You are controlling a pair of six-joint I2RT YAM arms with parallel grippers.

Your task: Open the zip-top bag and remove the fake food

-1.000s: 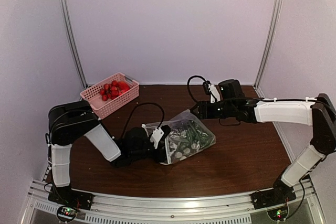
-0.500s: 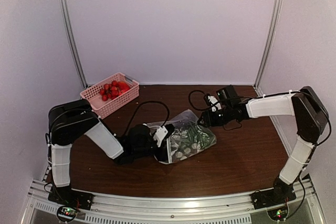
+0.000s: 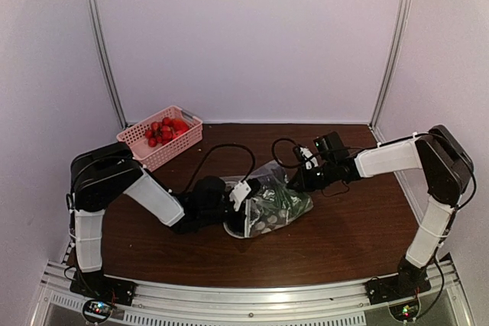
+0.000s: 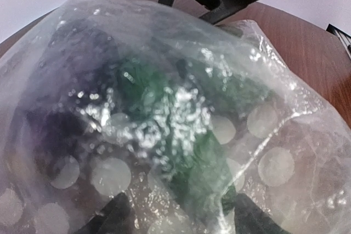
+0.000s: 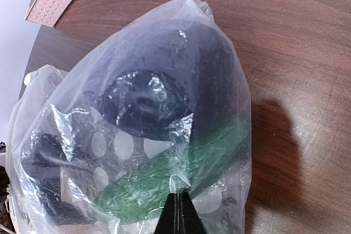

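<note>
I should next grab the green fake food's end between the fingers of my left gripper, and then I can pull the food lengthwise out of the bag (image 3: 269, 205).
The zip-top bag (image 3: 269, 205), clear with white dots, lies bunched mid-table. Through it show two pieces of fake food, a green one (image 5: 164, 173) and a dark purple one (image 5: 148, 102). My right gripper (image 5: 180, 200) is shut on a small fold of the bag's plastic at its right end (image 3: 294, 181). My left gripper (image 3: 241, 199) presses into the bag's left end. In the left wrist view its fingers (image 4: 112, 215) stand apart at the bottom, seen through the plastic, with the green piece (image 4: 186, 152) bulging between them. The zip strip is hidden.
A pink lattice basket (image 3: 145, 154) stands at the back left, holding a bunch of red grape-like balls (image 3: 162, 131). Black cables loop over the table behind the bag (image 3: 229, 154). Bare brown wood (image 3: 344, 227) lies to the right and front.
My right gripper came down to the bag's right end and shut on a fold of plastic. My left gripper pushed right into the bag, which has bunched up between the arms.
</note>
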